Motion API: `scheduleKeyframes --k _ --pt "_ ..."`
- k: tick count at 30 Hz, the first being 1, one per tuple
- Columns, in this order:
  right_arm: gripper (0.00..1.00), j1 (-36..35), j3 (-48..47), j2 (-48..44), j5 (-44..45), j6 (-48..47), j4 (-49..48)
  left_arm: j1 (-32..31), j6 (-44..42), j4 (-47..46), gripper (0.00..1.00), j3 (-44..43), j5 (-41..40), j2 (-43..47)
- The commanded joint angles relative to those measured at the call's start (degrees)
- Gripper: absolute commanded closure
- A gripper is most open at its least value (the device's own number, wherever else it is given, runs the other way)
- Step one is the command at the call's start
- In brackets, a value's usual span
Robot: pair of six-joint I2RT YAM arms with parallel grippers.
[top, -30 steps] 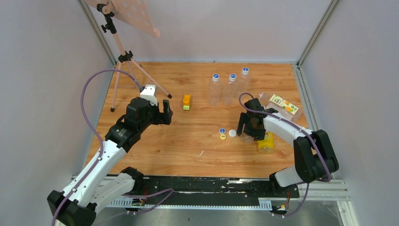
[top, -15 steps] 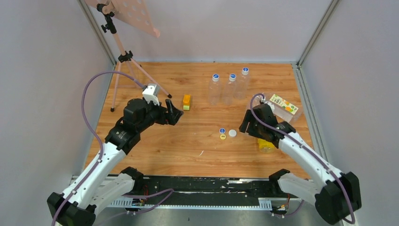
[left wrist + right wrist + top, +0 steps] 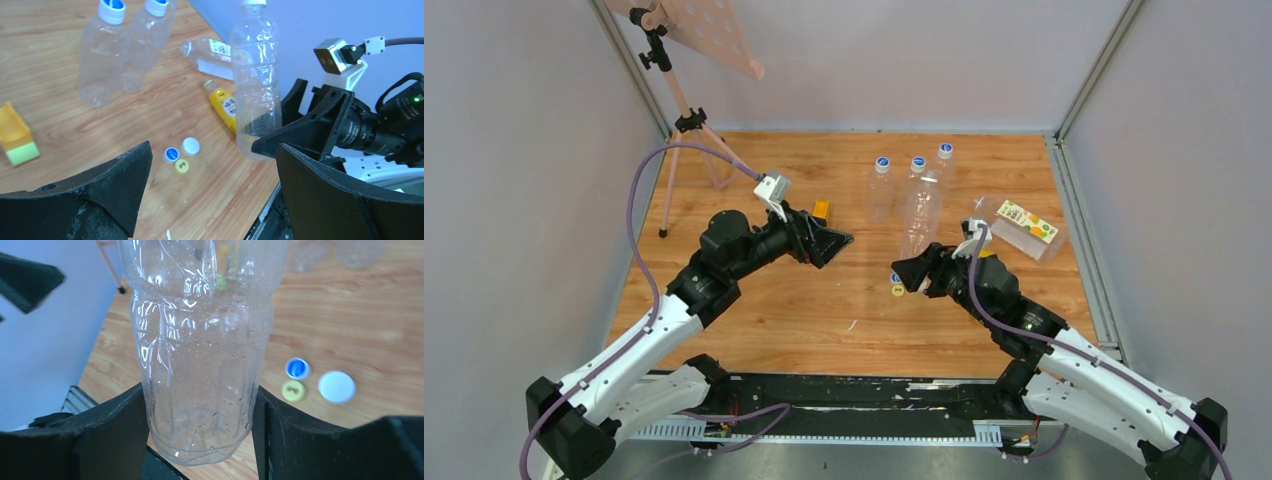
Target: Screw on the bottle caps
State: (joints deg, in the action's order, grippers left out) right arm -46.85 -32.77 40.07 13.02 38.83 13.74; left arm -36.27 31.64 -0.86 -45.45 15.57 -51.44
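Observation:
My left gripper will next grab the slim clear bottle around its upper body (image 3: 924, 203) (image 3: 254, 46). This leaves the bottle's neck free so the cap can be screwed on.
My right gripper (image 3: 911, 268) is shut on the base of a slim clear bottle (image 3: 919, 215) and holds it upright above the table. The wrist view shows its fingers (image 3: 125, 430) pressed on both sides of the bottle (image 3: 200, 340). My left gripper (image 3: 836, 246) is open and empty, just left of that bottle (image 3: 254, 75). The blue cap (image 3: 171, 154), white cap (image 3: 190, 146) and yellow cap (image 3: 181, 166) lie together on the table below. The yellow bottle (image 3: 225, 107) and the labelled bottle (image 3: 212, 50) lie on their sides.
Three capped clear bottles stand at the back; two show in the left wrist view (image 3: 102, 60). An orange-and-green block (image 3: 17, 135) sits left of them. A tripod (image 3: 694, 125) stands at the back left. Grey walls close in the table.
My right arm has lifted the clear bottle off the table and swung it left toward the middle. My left gripper has moved right toward it.

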Motion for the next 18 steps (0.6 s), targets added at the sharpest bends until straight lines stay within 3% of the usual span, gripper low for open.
scheduleKeyframes --k 1,9,18 --pt "0.55 -2.3 0.5 1.6 -5.2 -4.6 -19.1 -2.7 1.3 -9.5 0.0 -1.0 1.0 -1.7" --pt "0.55 -3.5 1.7 6.4 -18.1 -7.3 -33.0 -5.6 2.1 -15.2 0.0 -1.1 1.8 -5.5" --pt "0.55 -3.4 2.9 9.8 -26.0 -6.9 -39.8 -5.6 6.4 -23.1 0.0 -0.5 4.4 -8.1"
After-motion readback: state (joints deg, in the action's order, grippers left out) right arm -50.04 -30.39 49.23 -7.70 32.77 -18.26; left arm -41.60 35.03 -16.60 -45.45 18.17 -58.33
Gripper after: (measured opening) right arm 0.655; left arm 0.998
